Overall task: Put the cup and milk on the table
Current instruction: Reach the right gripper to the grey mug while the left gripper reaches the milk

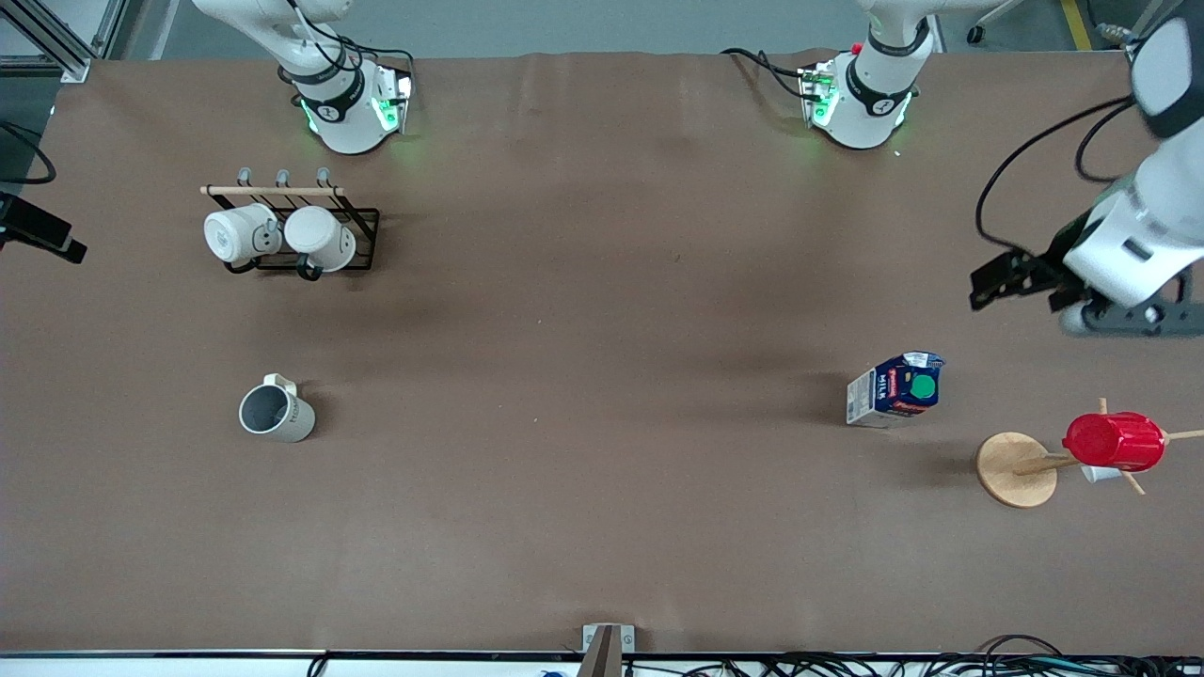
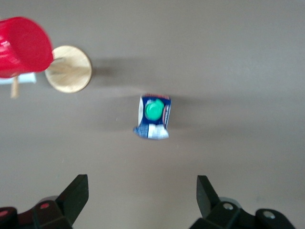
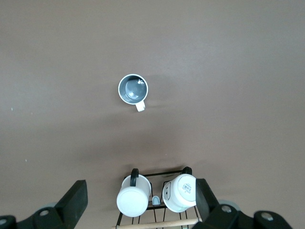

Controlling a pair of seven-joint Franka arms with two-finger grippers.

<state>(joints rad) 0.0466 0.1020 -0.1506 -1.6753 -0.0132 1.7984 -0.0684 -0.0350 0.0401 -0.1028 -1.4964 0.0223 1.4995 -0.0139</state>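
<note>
I will next use my right gripper to pick up the cup by its open rim and place it on the tabletop beside the milk [image 1: 895, 388].
The cup [image 1: 276, 414], cream-white with a grey inside, stands upright on the brown table [image 1: 602, 376] toward the right arm's end; it also shows in the right wrist view [image 3: 133, 89]. The milk [image 1: 895, 388], a dark-blue carton with a green cap, stands on the table toward the left arm's end; it also shows in the left wrist view [image 2: 153, 116]. My left gripper [image 1: 1002, 280] [image 2: 142, 183] is open and empty, up in the air beside the milk. My right gripper [image 3: 140, 186] is open and empty, high over the mug rack, and is mostly out of the front view.
A black wire rack [image 1: 362, 221] holds two white mugs [image 1: 282, 235] near the right arm's base; the mugs also show in the right wrist view [image 3: 133, 200]. A wooden mug tree [image 1: 1014, 468] [image 2: 69, 68] carries a red cup [image 1: 1115, 440] [image 2: 21, 45] beside the milk.
</note>
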